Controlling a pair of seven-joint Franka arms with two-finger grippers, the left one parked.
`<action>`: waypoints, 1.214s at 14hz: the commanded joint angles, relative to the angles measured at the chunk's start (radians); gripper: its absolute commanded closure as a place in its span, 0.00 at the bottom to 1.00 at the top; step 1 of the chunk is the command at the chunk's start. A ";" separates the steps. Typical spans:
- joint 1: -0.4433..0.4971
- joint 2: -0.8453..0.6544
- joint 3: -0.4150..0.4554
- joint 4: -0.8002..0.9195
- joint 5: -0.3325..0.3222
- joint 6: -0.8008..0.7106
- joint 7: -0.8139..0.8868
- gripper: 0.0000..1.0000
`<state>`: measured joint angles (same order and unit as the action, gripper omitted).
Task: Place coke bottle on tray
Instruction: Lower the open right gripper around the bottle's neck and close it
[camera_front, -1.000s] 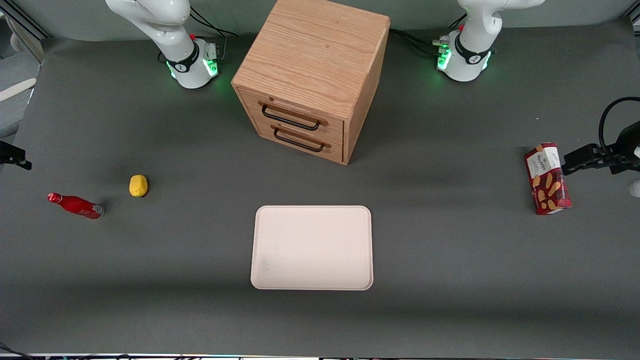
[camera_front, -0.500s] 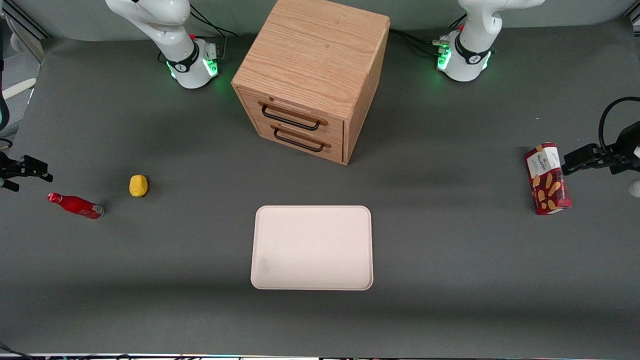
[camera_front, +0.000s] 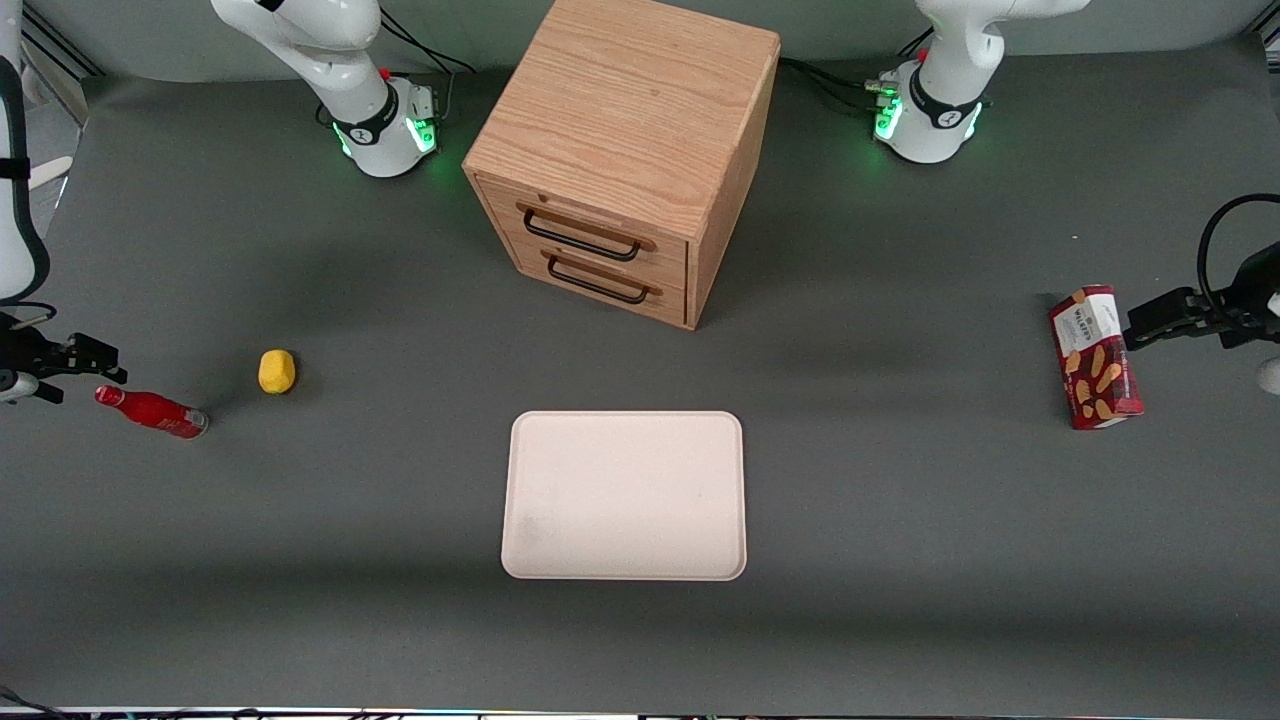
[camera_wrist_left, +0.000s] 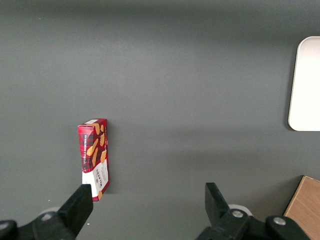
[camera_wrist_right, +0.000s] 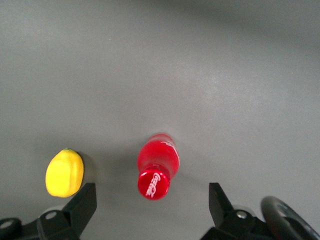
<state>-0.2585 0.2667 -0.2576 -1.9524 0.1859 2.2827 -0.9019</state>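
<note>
Next, my right gripper should grab the coke bottle by its neck end (camera_front: 125, 400) to place it on the tray (camera_front: 625, 495).
The coke bottle (camera_front: 150, 410) is small, bright red with a red cap, and stands on the grey table toward the working arm's end. In the right wrist view I look down on the bottle (camera_wrist_right: 158, 159) and its cap. My right gripper (camera_front: 78, 374) hovers above the bottle's cap, a little farther toward that table end. The gripper (camera_wrist_right: 151, 210) is open and empty, its fingers (camera_wrist_right: 84, 201) spread wide to either side of the cap without touching it. The cream tray (camera_front: 625, 495) lies empty in the table's middle, near the front camera.
A yellow lemon (camera_front: 277, 371) sits beside the bottle, toward the tray; it also shows in the right wrist view (camera_wrist_right: 64, 172). A wooden two-drawer cabinet (camera_front: 620, 150) stands farther from the camera than the tray. A red snack box (camera_front: 1095, 358) lies toward the parked arm's end.
My right gripper has come in from the table's end and moved toward the bottle, now over its cap. The bottle, lemon and tray have not moved.
</note>
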 joint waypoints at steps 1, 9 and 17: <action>0.016 0.022 -0.015 -0.020 0.036 0.055 -0.041 0.01; 0.022 0.037 -0.015 -0.045 0.063 0.095 -0.043 0.02; 0.030 0.036 -0.008 -0.036 0.063 0.093 -0.045 0.12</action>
<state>-0.2421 0.3073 -0.2572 -1.9884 0.2150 2.3651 -0.9095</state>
